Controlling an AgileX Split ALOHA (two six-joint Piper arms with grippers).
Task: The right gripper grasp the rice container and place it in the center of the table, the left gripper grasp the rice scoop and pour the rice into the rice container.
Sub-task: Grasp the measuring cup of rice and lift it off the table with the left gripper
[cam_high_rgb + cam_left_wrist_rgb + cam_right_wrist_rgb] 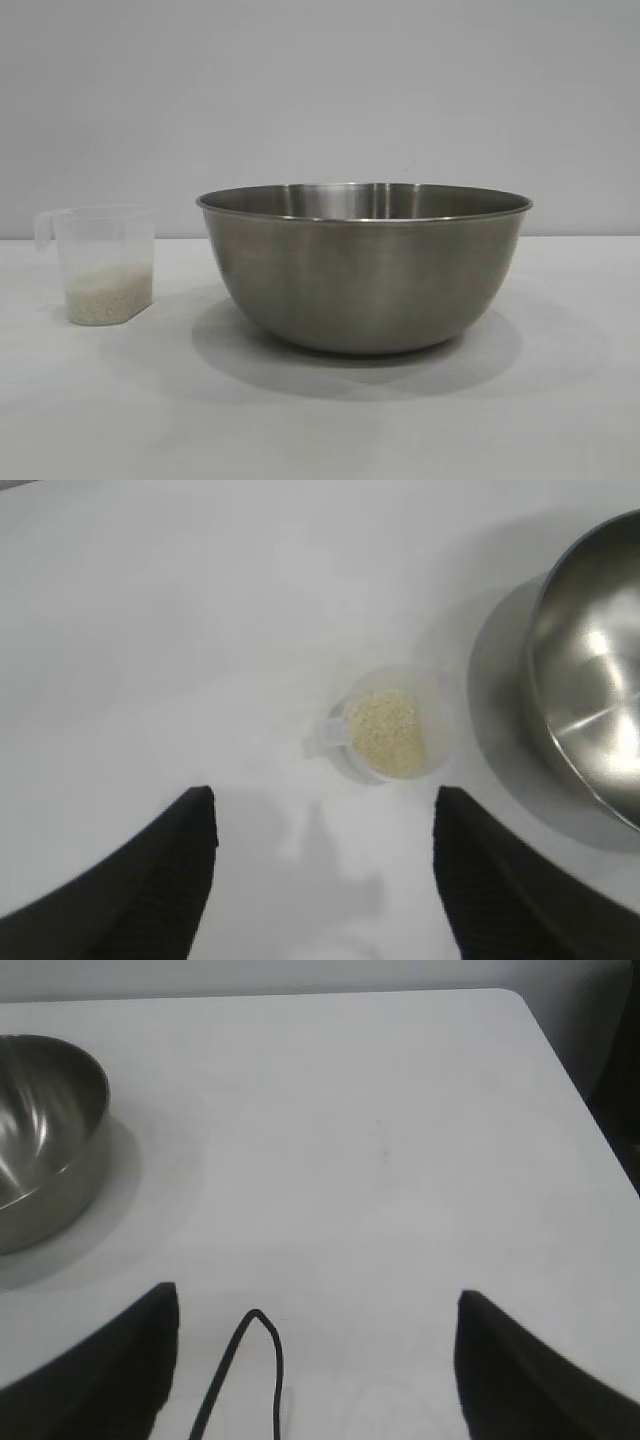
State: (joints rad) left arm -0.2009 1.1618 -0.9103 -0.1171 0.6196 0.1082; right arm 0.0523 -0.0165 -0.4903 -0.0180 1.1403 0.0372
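Note:
I will next grab the open rice scoop upright by its handle with my left gripper, because loose rice is in the bottom of the scoop.
The rice container, a large steel bowl, stands upright on the white table near its middle; it also shows in the left wrist view and the right wrist view. The rice scoop, a clear cup with a loop handle, stands at the left with rice in its bottom; from above the scoop sits beside the bowl. My left gripper is open and empty, above the table, short of the scoop. My right gripper is open and empty, away from the bowl. Neither gripper shows in the exterior view.
A thin black cable loop hangs between the right gripper's fingers. The table's edge and rounded corner lie beyond the right gripper, with dark floor past it. A plain grey wall stands behind the table.

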